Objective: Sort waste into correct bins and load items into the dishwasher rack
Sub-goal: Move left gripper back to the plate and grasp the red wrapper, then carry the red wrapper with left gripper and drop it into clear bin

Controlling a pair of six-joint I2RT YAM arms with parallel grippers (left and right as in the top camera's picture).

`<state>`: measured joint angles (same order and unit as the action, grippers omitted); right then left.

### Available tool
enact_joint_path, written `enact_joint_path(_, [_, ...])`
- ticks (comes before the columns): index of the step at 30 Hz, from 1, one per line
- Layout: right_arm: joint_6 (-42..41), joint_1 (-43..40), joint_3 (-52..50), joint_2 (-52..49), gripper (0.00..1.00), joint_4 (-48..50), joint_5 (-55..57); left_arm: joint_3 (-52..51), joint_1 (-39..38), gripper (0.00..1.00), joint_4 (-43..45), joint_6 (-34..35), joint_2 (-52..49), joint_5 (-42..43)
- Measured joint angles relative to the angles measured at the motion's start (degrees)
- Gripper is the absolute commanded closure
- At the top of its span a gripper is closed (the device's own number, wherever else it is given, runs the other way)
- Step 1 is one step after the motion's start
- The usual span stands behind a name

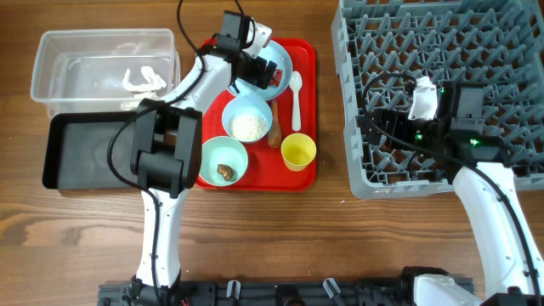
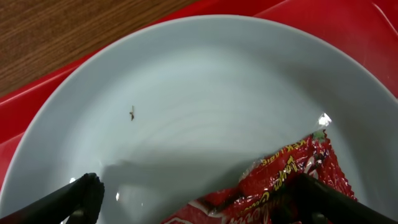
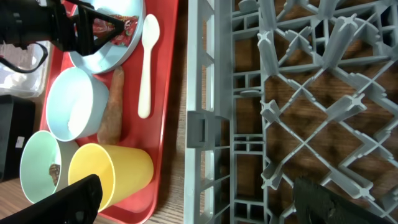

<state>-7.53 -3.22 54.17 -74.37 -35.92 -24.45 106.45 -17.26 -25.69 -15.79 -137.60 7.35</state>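
Note:
My left gripper should close on the wrapper now. It would hold the wrapper, because its crumpled middle (image 1: 274, 78) (image 2: 247, 196) is between both fingers.
The pale-blue plate (image 1: 280, 58) sits at the back of the red tray and holds the red-and-white wrapper (image 1: 274, 77). My left gripper (image 1: 260, 75) is open, low over the plate. In the left wrist view (image 2: 199, 199) one finger rests on the wrapper (image 2: 273, 186) and the other on the bare plate (image 2: 186, 93). On the tray stand a bowl of rice (image 1: 248, 126), a bowl with a brown lump (image 1: 224, 170), the yellow cup (image 1: 298, 151), the white spoon (image 1: 296, 98) and the sausage stick (image 1: 274, 129). My right gripper (image 1: 378, 132) is open and empty over the left edge of the rack (image 1: 476, 51).
The clear tub (image 1: 59, 59) holds a white scrap (image 1: 140, 81); the black tub (image 1: 76, 161) lies just in front of it. The red tray (image 1: 306, 174) lies between the tubs and the rack. The right wrist view shows the cup (image 3: 118, 171), spoon (image 3: 146, 62) and rack wall (image 3: 211, 93).

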Motion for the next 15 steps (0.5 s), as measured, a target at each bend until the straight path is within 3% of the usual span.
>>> enact_joint_path(3, [0.00,0.00,0.00,0.00,0.00,-0.02,0.00,0.09,-0.07,0.14,-0.44,-0.02,0.00,-0.02])
enact_joint_path(9, [0.00,0.02,0.00,0.00,0.00,-0.02,0.00,0.55,-0.04,0.85,-2.23,-0.04,0.00,0.02])
enact_joint_path(10, [0.00,0.02,0.00,0.00,0.00,-0.02,0.00,0.63,-0.04,0.93,-2.60,-0.22,0.00,0.02])
enact_joint_path(15, [0.00,0.02,0.00,0.00,0.00,0.02,0.00,0.79,-0.07,0.96,-3.41,0.07,0.02,0.02])
